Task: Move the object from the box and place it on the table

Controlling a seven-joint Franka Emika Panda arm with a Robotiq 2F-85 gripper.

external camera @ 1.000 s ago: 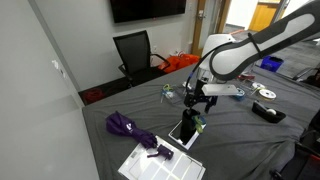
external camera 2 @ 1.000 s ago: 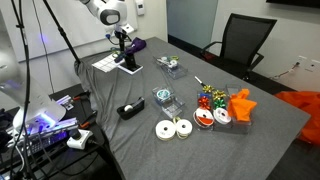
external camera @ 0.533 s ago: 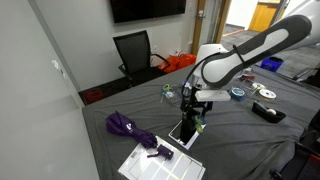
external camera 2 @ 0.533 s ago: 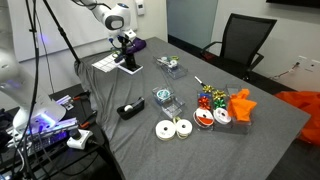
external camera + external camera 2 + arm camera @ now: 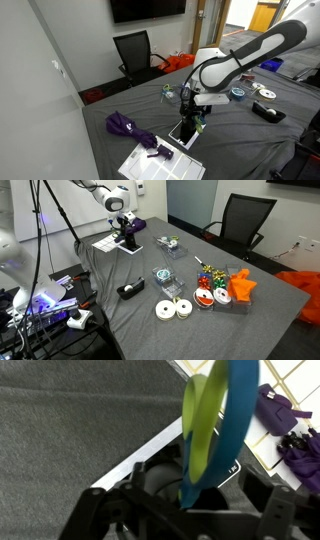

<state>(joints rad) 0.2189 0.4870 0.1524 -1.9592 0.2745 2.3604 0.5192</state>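
Note:
The blue and green ring-shaped object's lower end [image 5: 194, 487] is between my open fingers, so my gripper should close on it. My gripper would hold the object if it closed now.
The small box [image 5: 182, 133] with white rim and black inside lies on the grey-clothed table [image 5: 240, 140]; it also shows in the other exterior view [image 5: 129, 248] and in the wrist view [image 5: 150, 452]. A blue and green ring-shaped object [image 5: 212, 430] stands in it, seen as a green speck in an exterior view [image 5: 198, 124]. My gripper [image 5: 191, 112] hangs right over the box, also in the other exterior view [image 5: 126, 236]. In the wrist view its fingers [image 5: 190, 510] sit apart on either side of the object's lower end, open.
A large white printed sheet [image 5: 160, 163] with a purple item [image 5: 155, 152] lies beside the box, and a purple cloth bundle [image 5: 124, 125] beyond it. A black tape dispenser [image 5: 128, 289], white rolls [image 5: 172, 308], clear containers [image 5: 163, 277] and an orange object [image 5: 241, 283] sit farther along.
My arm has come down and a little sideways toward the box. The blue and green object has stayed in the box.

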